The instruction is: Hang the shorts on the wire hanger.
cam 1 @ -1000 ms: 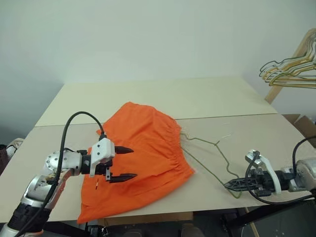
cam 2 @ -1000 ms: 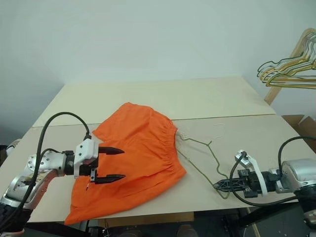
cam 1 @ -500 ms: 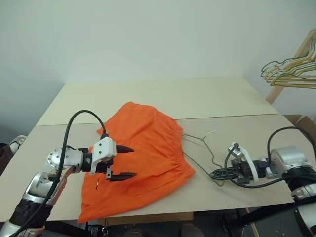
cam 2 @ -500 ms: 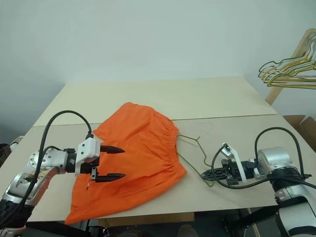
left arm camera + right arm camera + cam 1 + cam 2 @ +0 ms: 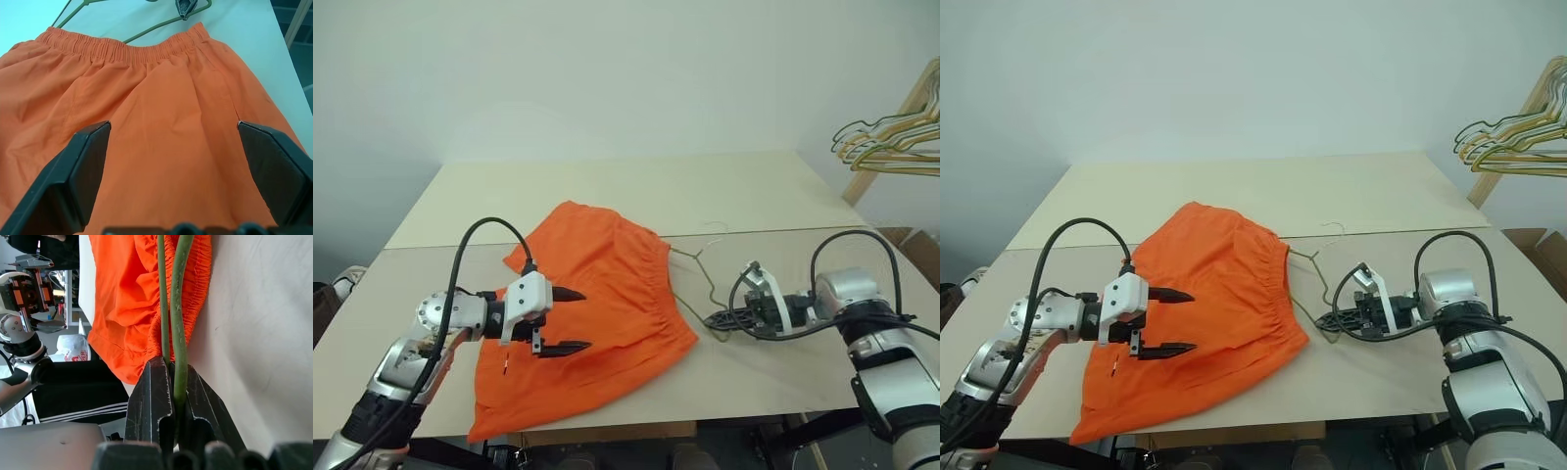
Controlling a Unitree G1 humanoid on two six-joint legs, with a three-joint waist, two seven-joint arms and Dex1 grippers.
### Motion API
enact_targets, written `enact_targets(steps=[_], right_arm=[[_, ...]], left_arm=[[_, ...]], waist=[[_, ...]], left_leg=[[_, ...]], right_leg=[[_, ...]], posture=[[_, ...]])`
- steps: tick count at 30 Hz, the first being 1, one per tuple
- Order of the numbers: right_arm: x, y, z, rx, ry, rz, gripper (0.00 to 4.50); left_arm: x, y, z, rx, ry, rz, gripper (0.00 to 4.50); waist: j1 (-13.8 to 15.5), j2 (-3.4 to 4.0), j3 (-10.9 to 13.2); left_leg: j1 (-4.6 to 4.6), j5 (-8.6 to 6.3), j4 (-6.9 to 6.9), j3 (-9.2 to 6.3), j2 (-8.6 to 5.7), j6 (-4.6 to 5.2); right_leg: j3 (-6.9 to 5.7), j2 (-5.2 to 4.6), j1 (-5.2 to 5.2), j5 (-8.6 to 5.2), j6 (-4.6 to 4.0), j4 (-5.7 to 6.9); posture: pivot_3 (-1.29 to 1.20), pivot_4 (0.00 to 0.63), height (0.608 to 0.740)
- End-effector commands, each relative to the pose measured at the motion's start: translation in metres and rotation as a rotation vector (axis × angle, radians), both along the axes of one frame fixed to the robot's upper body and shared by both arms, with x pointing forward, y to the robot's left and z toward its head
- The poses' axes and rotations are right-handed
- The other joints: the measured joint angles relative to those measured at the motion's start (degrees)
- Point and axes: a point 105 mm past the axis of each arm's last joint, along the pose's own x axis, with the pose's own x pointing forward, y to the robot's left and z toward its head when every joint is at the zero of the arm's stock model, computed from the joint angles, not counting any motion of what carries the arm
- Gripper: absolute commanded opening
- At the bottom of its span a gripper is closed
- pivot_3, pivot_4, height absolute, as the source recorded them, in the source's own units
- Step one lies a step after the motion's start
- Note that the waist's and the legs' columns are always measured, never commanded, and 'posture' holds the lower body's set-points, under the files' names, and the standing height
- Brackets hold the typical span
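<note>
My left gripper should next grab the bunched waistband (image 5: 651, 255) to hang the shorts (image 5: 607, 284), since its elastic gathers stand up in folds while the shorts' legs lie flat.
The orange shorts (image 5: 607, 284) lie spread on the table, waistband (image 5: 122, 49) toward the right. My left gripper (image 5: 579, 320) hovers open just above their left half, fingers (image 5: 85, 161) wide apart with only cloth below them. My right gripper (image 5: 710, 319) is shut on the thin greenish wire hanger (image 5: 179, 328), low over the table just right of the waistband. The hanger's wire runs from the gripper to the edge of the waistband, and its hook (image 5: 711, 227) points toward the back of the table.
A bunch of yellow and green hangers (image 5: 886, 145) hangs on a slanted wooden pole (image 5: 901, 108) at the far right. The pale table (image 5: 607, 191) has a seam across its middle. Its front edge runs just under the shorts' hem.
My right gripper has slid left across the table toward the shorts, pushing the hanger farther in at the waistband. The left gripper has stayed open in place.
</note>
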Motion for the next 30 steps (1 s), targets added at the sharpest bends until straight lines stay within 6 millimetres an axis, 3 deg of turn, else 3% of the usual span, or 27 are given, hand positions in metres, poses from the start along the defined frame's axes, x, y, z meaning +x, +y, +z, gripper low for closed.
enact_targets(steps=[1, 10, 19, 25, 30], right_arm=[[0.016, 0.003, 0.008, 0.026, -0.040, -0.064, 0.00], [0.037, 0.002, 0.019, 0.069, -0.161, -0.182, 0.00], [0.040, 0.014, 0.039, -0.052, -0.598, -0.097, 0.00], [0.045, 0.020, 0.055, -0.136, -0.900, -0.017, 0.00], [0.041, 0.028, 0.056, -0.203, -1.005, 0.088, 0.00]], left_arm=[[0.000, -0.003, 0.007, 0.003, -0.046, -0.010, 4.49], [-0.001, -0.004, 0.004, 0.009, -0.048, -0.002, 4.49], [0.006, -0.004, 0.008, 0.013, -0.069, -0.006, 4.49], [0.047, -0.014, 0.028, -0.012, -0.224, 0.049, 4.49], [0.078, -0.014, 0.076, -0.091, -0.352, 0.070, 4.49]], waist=[[-0.2, 0.00, 0.0], [-0.2, 0.01, 0.0], [-0.2, 0.02, 0.0], [-0.1, 0.01, 0.0], [-0.2, -0.01, 0.0]], left_leg=[[0.02, 0.01, 0.00, 0.00, 0.00, -0.01], [0.02, 0.02, 0.00, -0.01, -0.02, -0.03], [0.01, 0.01, 0.00, -0.02, -0.02, -0.02], [0.06, 0.04, 0.04, -0.02, -0.09, -0.05], [-0.05, 0.24, 0.14, -0.02, -0.11, -0.40]], right_leg=[[0.01, 0.01, 0.01, 0.00, 0.00, 0.01], [0.01, 0.01, 0.01, 0.01, -0.01, 0.03], [0.00, 0.03, 0.01, 0.01, 0.00, 0.06], [-0.02, 0.10, 0.06, 0.03, 0.03, 0.05], [-0.05, 0.13, 0.00, 0.04, 0.05, 0.06]], posture=[[-0.03, 0.000, 0.740], [-0.04, 0.000, 0.740], [-0.06, 0.000, 0.740], [-0.06, 0.000, 0.740], [-0.06, 0.000, 0.740]])
